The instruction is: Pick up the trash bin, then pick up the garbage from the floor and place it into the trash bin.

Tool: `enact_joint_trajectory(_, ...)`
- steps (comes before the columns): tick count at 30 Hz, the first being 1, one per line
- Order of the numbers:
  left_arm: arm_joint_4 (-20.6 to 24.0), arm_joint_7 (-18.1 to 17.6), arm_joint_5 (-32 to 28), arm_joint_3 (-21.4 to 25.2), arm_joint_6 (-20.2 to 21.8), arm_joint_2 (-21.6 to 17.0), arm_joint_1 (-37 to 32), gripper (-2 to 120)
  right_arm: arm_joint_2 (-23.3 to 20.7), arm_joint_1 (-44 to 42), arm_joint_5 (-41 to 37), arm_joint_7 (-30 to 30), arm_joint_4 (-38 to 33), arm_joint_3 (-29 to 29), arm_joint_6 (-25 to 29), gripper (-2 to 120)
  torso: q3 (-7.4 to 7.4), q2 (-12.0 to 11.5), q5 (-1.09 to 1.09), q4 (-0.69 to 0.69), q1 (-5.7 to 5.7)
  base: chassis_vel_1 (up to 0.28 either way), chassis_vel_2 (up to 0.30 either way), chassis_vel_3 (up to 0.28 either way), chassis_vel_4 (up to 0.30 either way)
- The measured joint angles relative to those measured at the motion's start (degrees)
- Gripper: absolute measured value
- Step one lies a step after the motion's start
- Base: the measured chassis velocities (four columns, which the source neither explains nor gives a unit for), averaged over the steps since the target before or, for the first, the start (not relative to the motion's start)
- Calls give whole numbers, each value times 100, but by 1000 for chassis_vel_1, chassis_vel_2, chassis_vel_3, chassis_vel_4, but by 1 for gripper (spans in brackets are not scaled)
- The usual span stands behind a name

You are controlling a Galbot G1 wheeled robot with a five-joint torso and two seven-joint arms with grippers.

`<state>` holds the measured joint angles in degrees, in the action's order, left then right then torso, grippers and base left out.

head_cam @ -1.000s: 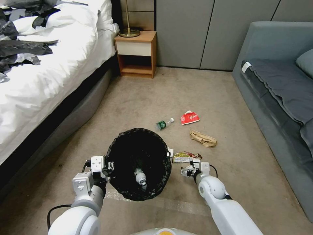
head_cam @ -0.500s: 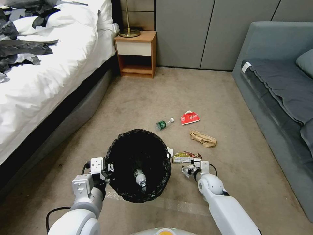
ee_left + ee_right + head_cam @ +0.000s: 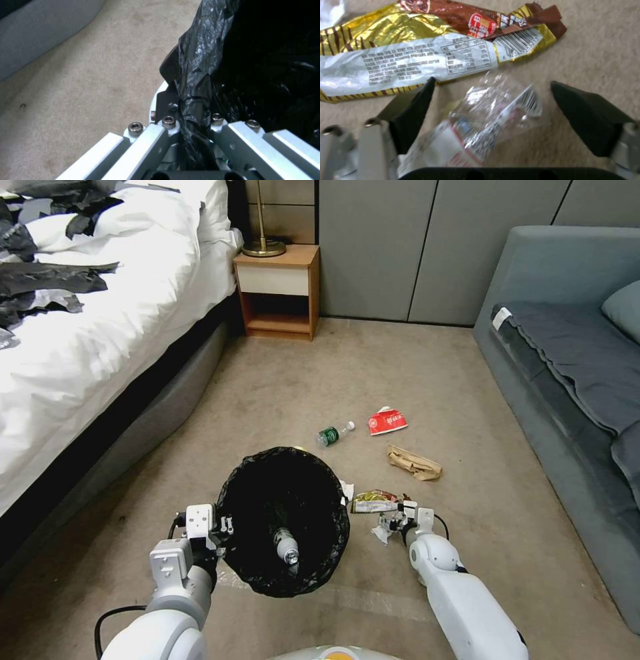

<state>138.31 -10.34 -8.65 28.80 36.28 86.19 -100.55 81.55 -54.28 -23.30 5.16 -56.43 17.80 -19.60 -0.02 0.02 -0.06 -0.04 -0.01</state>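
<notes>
I should next grab the crumpled wrapper by its clear plastic end with my right gripper, so that the wrapper can drop into the trash bin (image 3: 283, 519).
The trash bin (image 3: 283, 519), lined with a black bag, hangs low in front of me with a clear bottle (image 3: 287, 545) inside. My left gripper (image 3: 222, 527) is shut on its rim; the left wrist view shows the fingers (image 3: 156, 135) clamping the bag-covered rim (image 3: 195, 100). My right gripper (image 3: 393, 524) is open just above the carpet. A clear crumpled wrapper (image 3: 493, 117) lies between its fingers (image 3: 415, 112). The yellow snack wrapper (image 3: 373, 503) (image 3: 420, 52) lies just beyond it. Farther out lie a green-labelled bottle (image 3: 334, 433), a red packet (image 3: 387, 421) and a brown paper bag (image 3: 415, 463).
A bed (image 3: 80, 333) with white bedding and crumpled black material runs along the left. A grey sofa (image 3: 567, 360) lines the right. A wooden nightstand (image 3: 278, 290) stands at the far wall. Open carpet (image 3: 300, 373) lies between them.
My right gripper has dropped a little lower toward the clear wrapper on the carpet. The bin sits slightly lower in view, with the left gripper holding its rim throughout.
</notes>
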Motion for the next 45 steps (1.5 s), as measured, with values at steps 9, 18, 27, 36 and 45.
enact_joint_trajectory(9,-2,1,-13,15,-2,-12,35,0,34,-51,25,90,-15,4,2,63,1,-1,1,3,0,0,0,0,0)
enact_joint_trajectory(18,-6,3,-49,2,-2,-46,61,0,73,-407,134,228,-380,65,-64,41,1,-1,8,8,0,0,0,0,0)
enact_joint_trajectory(27,1,2,-75,-21,-7,-76,94,0,-6,-692,182,265,-640,112,-64,14,2,-1,9,5,0,0,0,0,0)
enact_joint_trajectory(36,-5,0,-79,-72,-11,-79,134,0,-71,-792,278,313,-838,107,-133,0,3,-2,11,6,1,0,0,0,0)
enact_joint_trajectory(45,-3,-3,-134,-74,-11,-104,181,0,-197,-968,300,368,-1528,83,129,0,5,-4,13,3,2,0,0,0,0)
